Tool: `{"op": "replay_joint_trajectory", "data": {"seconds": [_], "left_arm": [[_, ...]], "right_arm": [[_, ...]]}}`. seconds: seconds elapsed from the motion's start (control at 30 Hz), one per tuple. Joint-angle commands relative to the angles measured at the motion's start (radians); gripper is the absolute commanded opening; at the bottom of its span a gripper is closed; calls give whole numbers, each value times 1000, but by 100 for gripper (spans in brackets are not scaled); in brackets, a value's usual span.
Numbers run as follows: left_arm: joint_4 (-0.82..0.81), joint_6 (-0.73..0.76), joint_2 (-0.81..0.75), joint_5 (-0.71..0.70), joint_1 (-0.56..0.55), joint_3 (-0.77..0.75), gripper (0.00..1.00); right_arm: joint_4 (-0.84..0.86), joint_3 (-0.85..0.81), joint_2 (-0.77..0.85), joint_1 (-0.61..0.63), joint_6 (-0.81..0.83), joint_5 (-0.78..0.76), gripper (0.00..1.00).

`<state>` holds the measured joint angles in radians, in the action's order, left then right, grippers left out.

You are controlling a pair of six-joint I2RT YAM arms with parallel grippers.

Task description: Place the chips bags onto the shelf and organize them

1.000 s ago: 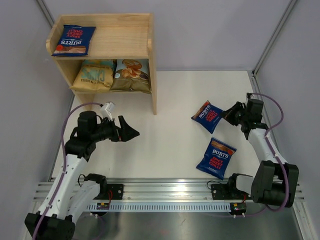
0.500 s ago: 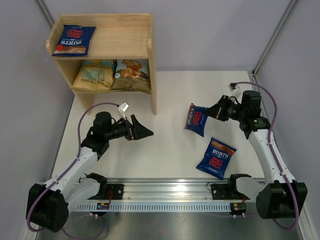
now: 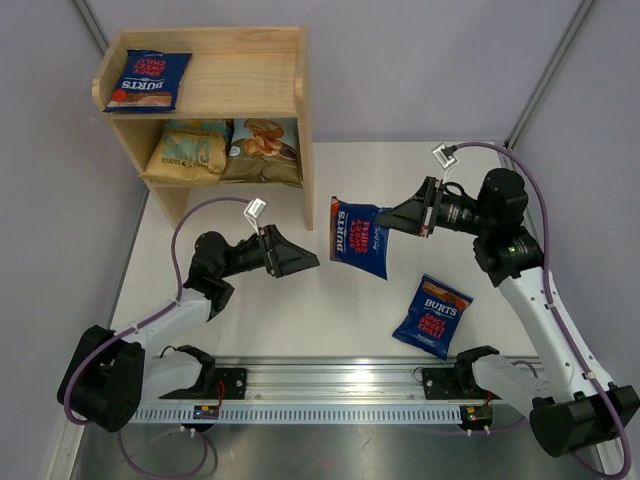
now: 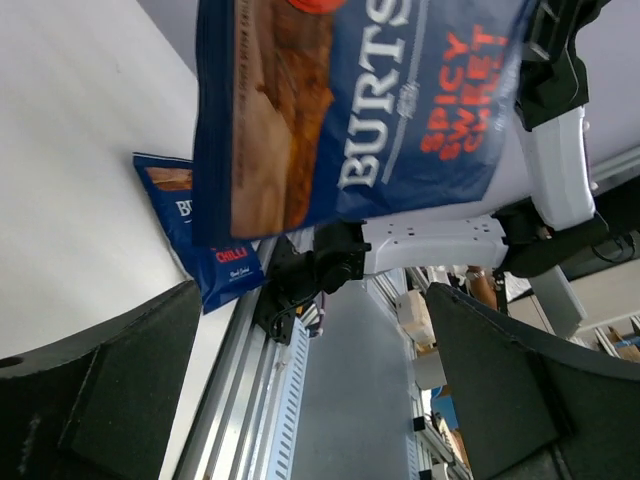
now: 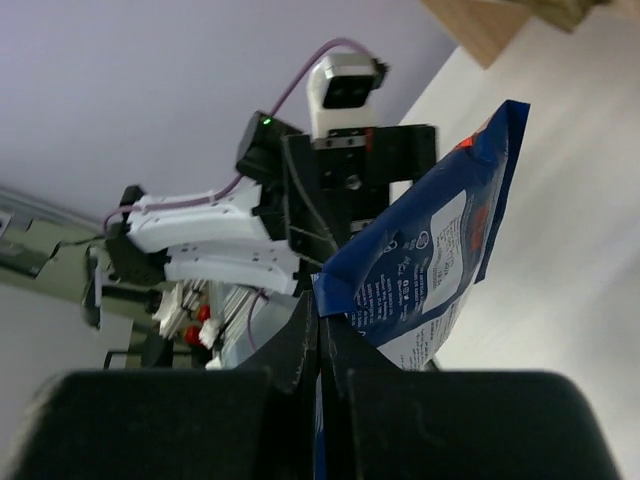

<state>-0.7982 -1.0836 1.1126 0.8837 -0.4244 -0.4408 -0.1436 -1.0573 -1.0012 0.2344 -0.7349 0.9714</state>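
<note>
The left gripper will next take hold of the Burts bag's free edge (image 3: 335,231) (image 4: 214,135), opposite the right gripper, to take the bag over and put it on the shelf.
My right gripper (image 3: 392,218) is shut on the edge of a dark-blue Burts bag (image 3: 360,238) and holds it hanging in the air mid-table; the bag also shows in the right wrist view (image 5: 430,260) and the left wrist view (image 4: 350,110). My left gripper (image 3: 305,262) is open and empty, facing that bag from its left. A second Burts bag (image 3: 432,315) lies flat on the table at the front right. The wooden shelf (image 3: 305,150) holds a third Burts bag (image 3: 148,80) on top and a yellow-tan bag (image 3: 187,150) and a gold-brown bag (image 3: 263,150) below.
Grey walls enclose the table on the left, back and right. A metal rail (image 3: 330,385) with the arm bases runs along the near edge. The top shelf has bare wood (image 3: 240,80) right of its bag.
My right gripper has lifted the Burts bag off the table and carried it left toward the middle. My left gripper has stretched right toward the bag.
</note>
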Motion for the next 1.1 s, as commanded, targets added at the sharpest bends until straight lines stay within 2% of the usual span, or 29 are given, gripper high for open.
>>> {"op": "replay_joint_trajectory", "data": {"seconds": [0.0,0.27,0.43,0.57,0.67,0.7,0.8,0.83,0.9,1.07], "left_arm": [[-237,-82,38,29,-11,-32,99],[-470,-173,62,47,-30,-36,99],[-689,-255,3,70,-33,-13,99],[-727,-272,-59,70,-34,17,99],[-713,-279,-94,72,-34,24,90],[-708,-280,-100,70,-34,27,82],[-681,-274,-122,67,-34,33,69],[-644,-266,-128,67,-34,34,59],[-622,-242,-145,64,-34,37,53],[-446,-147,-187,47,-33,28,38]], "right_arm": [[107,-102,-22,97,-86,37,0],[114,-199,-97,328,-73,-8,0],[133,-199,-117,361,-64,-52,0],[133,-191,-116,361,-63,-74,0],[118,-201,-114,361,-11,-102,0],[101,-210,-114,361,11,-105,0],[56,-225,-125,361,83,-111,0],[27,-228,-126,359,112,-120,0],[16,-230,-132,359,135,-120,0],[-36,-233,-111,359,229,-155,0]]}}
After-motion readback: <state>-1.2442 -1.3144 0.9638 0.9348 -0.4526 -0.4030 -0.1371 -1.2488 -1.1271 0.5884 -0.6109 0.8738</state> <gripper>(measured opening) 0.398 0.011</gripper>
